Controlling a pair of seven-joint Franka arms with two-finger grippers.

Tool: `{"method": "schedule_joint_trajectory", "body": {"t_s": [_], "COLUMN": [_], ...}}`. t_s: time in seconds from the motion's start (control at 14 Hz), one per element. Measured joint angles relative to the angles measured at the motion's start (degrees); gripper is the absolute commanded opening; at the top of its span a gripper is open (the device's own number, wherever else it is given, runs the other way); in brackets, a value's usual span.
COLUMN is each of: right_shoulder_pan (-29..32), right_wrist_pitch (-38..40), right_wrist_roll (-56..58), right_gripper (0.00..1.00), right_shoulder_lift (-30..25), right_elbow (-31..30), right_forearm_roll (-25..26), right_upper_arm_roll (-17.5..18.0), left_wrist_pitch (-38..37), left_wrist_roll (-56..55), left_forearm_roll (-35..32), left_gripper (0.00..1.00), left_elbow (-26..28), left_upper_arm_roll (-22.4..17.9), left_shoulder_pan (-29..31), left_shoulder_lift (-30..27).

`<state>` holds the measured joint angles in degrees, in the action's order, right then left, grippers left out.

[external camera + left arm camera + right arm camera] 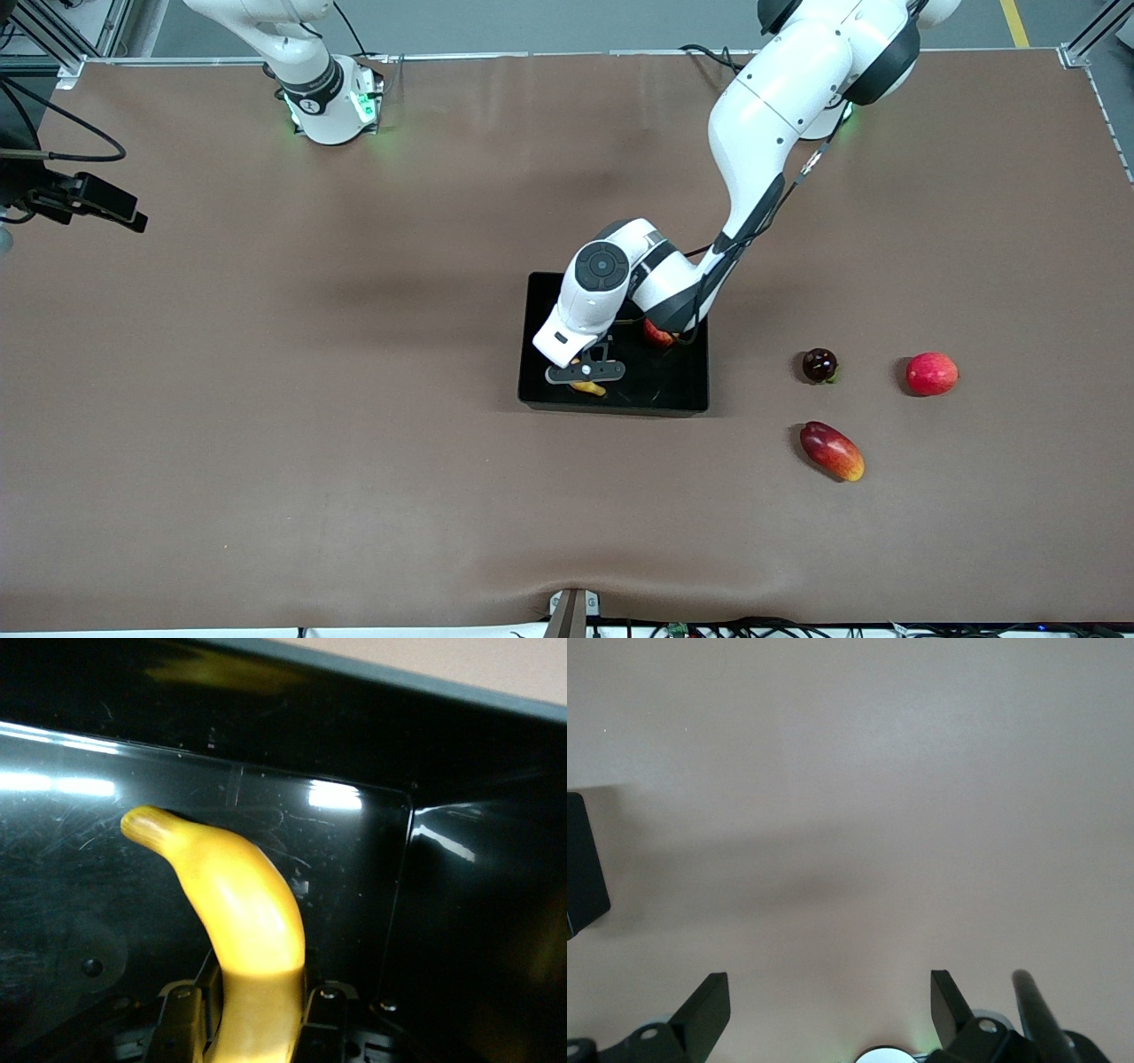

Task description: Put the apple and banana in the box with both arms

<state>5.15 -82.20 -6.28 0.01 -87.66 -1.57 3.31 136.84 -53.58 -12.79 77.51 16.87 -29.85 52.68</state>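
The banana is low over the bottom of the box in the left wrist view and would lie there. It is time for my left gripper to release the banana next.
The black box (pixel 613 408) lies at the middle of the table. My left gripper (pixel 586 376) is low inside it, shut on the yellow banana (pixel 590 387). In the left wrist view the banana (pixel 252 921) sticks out from between my fingers (pixel 182 1020), its tip close to the box floor (pixel 461 930). The apple (pixel 657 334) lies in the box, partly hidden under my left wrist. My right gripper (pixel 830 1001) is open and empty, high over bare table, with a corner of the box (pixel 580 870) at the edge of its view. It is at the left edge of the front view.
Toward the left arm's end of the table lie a dark purple round fruit (pixel 819 365), a plain pinkish-red round fruit (pixel 932 373) and a red-orange mango (pixel 831 450). My right gripper (pixel 81 199) juts in at the right arm's end.
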Motion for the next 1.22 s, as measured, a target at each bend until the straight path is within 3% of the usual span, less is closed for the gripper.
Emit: {"method": "schedule_joint_trajectory", "body": {"t_s": [0.07,0.14,0.5,0.64,1.22], "right_shoulder_pan": [0.0,0.0,0.0,0.0,0.0], "right_wrist_pitch": [0.0,0.0,0.0,0.0,0.0], "right_wrist_roll": [0.0,0.0,0.0,0.0,0.0], "right_gripper": [1.0,1.0,1.0,1.0,1.0], "right_shoulder_lift": [0.0,0.0,0.0,0.0,0.0], "right_elbow": [0.0,0.0,0.0,0.0,0.0], "right_forearm_roll": [0.0,0.0,0.0,0.0,0.0], "right_upper_arm_roll": [0.0,0.0,0.0,0.0,0.0], "left_wrist_pitch": [0.0,0.0,-0.5,-4.2,-25.2], "left_wrist_roll": [0.0,0.0,0.0,0.0,5.4], "left_forearm_roll": [0.0,0.0,0.0,0.0,0.0], "left_gripper": [0.82,1.0,1.0,1.0,1.0], "left_elbow": [0.0,0.0,-1.2,-2.1,-3.0], "left_upper_arm_roll": [-0.1,-0.2,-0.7,-0.8,-1.1], "left_shoulder_pan": [0.0,0.0,0.2,0.6,11.0], "left_shoulder_lift": [0.0,0.0,-0.5,-2.7,-21.4]}}
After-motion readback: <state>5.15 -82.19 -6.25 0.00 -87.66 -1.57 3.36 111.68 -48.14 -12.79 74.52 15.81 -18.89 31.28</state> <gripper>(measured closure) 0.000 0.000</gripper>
